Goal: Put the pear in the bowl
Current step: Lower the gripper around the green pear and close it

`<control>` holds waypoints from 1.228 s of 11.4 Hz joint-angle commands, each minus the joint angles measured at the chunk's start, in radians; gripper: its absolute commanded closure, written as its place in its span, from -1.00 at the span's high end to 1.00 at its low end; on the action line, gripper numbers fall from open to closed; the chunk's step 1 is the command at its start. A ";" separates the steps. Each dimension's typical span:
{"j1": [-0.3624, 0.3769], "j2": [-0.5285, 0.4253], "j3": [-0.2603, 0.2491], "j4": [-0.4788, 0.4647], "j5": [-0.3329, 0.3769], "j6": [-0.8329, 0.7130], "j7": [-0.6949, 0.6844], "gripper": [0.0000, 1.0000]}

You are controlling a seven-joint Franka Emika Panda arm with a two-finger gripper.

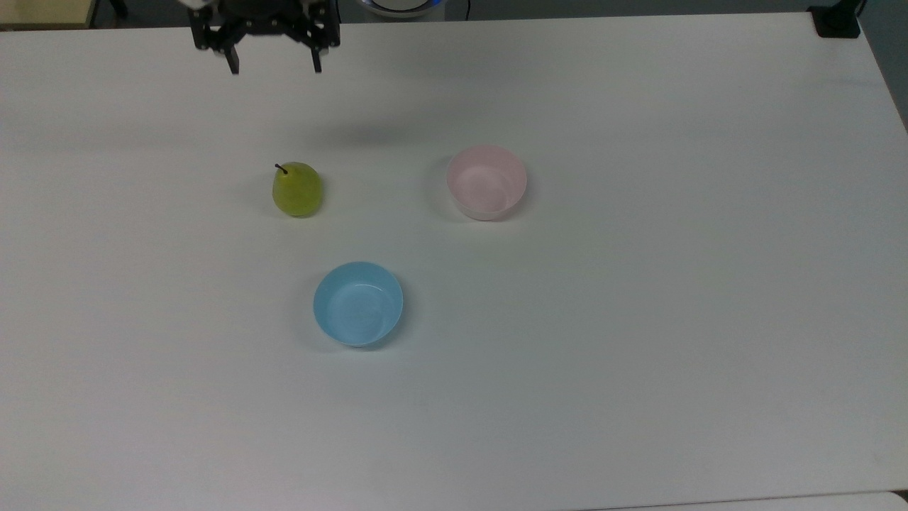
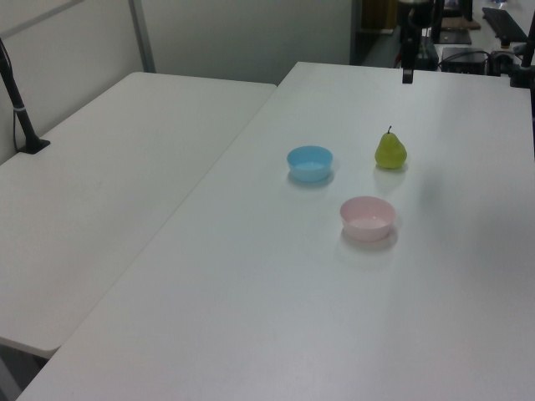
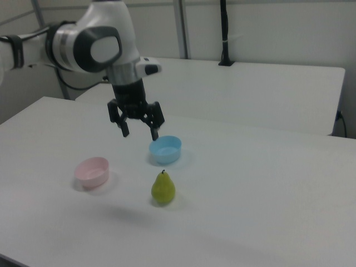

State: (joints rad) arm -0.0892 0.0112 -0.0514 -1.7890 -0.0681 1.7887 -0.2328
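I will grab the yellow-green pear by its rounded body [image 2: 390,156] next. Then my gripper can put the pear in the pale pink bowl [image 2: 368,218].
The yellow-green pear [image 1: 297,189] stands upright on the white table, also seen in the left view as the pear [image 2: 390,150] and in the right view as the pear [image 3: 163,188]. The pale pink bowl [image 1: 486,182] sits to its right in the top view, apart from it; the bowl [image 3: 92,172] is on the right view's left. My gripper [image 1: 274,69] hangs open and empty well above the table, near the far edge, up and slightly left of the pear in the top view. In the right view the gripper [image 3: 140,134] hovers above the pear.
A light blue bowl [image 1: 358,304] sits below the pear in the top view, and the same blue bowl [image 3: 165,149] lies behind the pear in the right view. A second white table [image 2: 109,167] adjoins on the left view's left. A black post base [image 1: 837,21] stands at the corner.
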 commanded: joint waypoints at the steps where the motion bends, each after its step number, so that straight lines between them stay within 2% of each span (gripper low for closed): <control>1: -0.023 0.062 -0.001 -0.090 0.001 0.131 -0.025 1.00; 7: -0.027 0.237 -0.001 -0.165 -0.047 0.354 -0.022 1.00; 9: -0.027 0.254 -0.001 -0.184 -0.065 0.400 -0.020 0.87; 10: -0.026 0.263 -0.001 -0.188 -0.067 0.415 -0.019 0.69; 13: -0.026 0.266 -0.001 -0.188 -0.067 0.420 -0.020 -0.15; 14: -0.026 0.265 -0.001 -0.188 -0.067 0.420 -0.020 -0.29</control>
State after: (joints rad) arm -0.1155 0.2827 -0.0503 -1.9475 -0.1246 2.1764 -0.2339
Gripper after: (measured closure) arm 0.357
